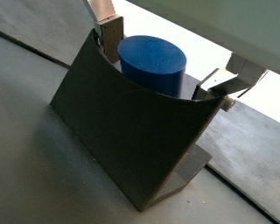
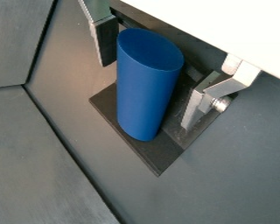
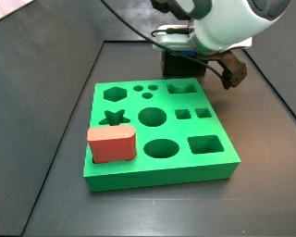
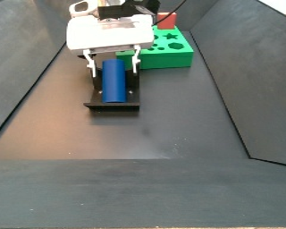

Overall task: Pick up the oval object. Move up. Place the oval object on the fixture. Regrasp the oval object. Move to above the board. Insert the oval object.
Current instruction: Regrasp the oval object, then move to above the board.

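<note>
The opposite end of the oval object needs to stay free to go into the green board, so the gripper should next grab the object by its end jutting from the fixture point(image 1: 153, 70).
The blue oval object point(image 2: 146, 83) rests on the dark fixture point(image 2: 136, 150), leaning in its notch; it also shows in a wrist view point(image 1: 152, 61) and a side view point(image 4: 113, 79). My gripper point(image 2: 152, 74) straddles it, with one finger point(image 2: 104, 42) on one side and the other point(image 2: 205, 98) on the opposite side, each with a small gap to the peg. The gripper is open. In a side view the gripper point(image 3: 206, 67) hides the peg above the fixture point(image 3: 181, 63), just behind the green board point(image 3: 163, 130).
A red rounded-square block point(image 3: 111, 143) sits on the board's near left corner. The board point(image 4: 170, 49) lies right of the fixture point(image 4: 112, 105) in a side view. Dark sloping walls enclose the floor.
</note>
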Available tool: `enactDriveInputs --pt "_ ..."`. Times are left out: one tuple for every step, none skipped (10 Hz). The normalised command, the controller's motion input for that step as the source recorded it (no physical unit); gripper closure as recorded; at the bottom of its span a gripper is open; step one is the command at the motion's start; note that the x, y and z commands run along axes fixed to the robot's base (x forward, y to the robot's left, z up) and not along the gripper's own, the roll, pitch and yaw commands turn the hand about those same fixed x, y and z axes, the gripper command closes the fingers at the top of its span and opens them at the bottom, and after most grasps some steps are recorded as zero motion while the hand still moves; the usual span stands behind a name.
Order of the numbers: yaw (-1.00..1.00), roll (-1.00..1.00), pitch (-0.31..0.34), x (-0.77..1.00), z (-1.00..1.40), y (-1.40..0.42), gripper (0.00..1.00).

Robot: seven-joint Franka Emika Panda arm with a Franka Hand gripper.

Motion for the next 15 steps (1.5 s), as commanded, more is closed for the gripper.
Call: enactDriveInputs --pt "-0.01 0.05 -0.032 0.02 -0.17 -0.01 0.00" --pt "0.00 0.00 0.000 0.00 0.00 0.00 1.00" --pt "-0.02 0.07 0.156 -0.09 1.00 0.14 1.00" --pt "-0.02 0.06 0.148 -0.09 1.00 0.14 1.00" --pt "0.02 -0.01 0.123 -0.09 1.00 0.13 1.00" --pt "0.05 -0.03 0.115 -0.09 1.00 0.13 1.00" --pt "0.07 -0.05 0.088 -0.09 1.00 0.12 1.00" --pt "0.09 -0.05 0.068 -0.09 1.00 0.12 1.00" --pt "0.09 -0.05 0.043 -0.09 1.00 0.11 1.00" --pt "0.09 -0.05 0.017 -0.09 1.00 0.11 1.00" --pt "0.08 -0.05 -0.010 -0.09 1.00 0.10 1.00" --pt "0.06 -0.05 -0.024 -0.09 1.00 0.10 1.00" --pt "0.06 -0.05 -0.037 -0.09 1.00 0.09 1.00" --pt "0.02 -0.05 -0.052 -0.09 1.00 0.09 1.00" --pt "0.01 -0.05 -0.049 -0.09 1.00 0.08 1.00"
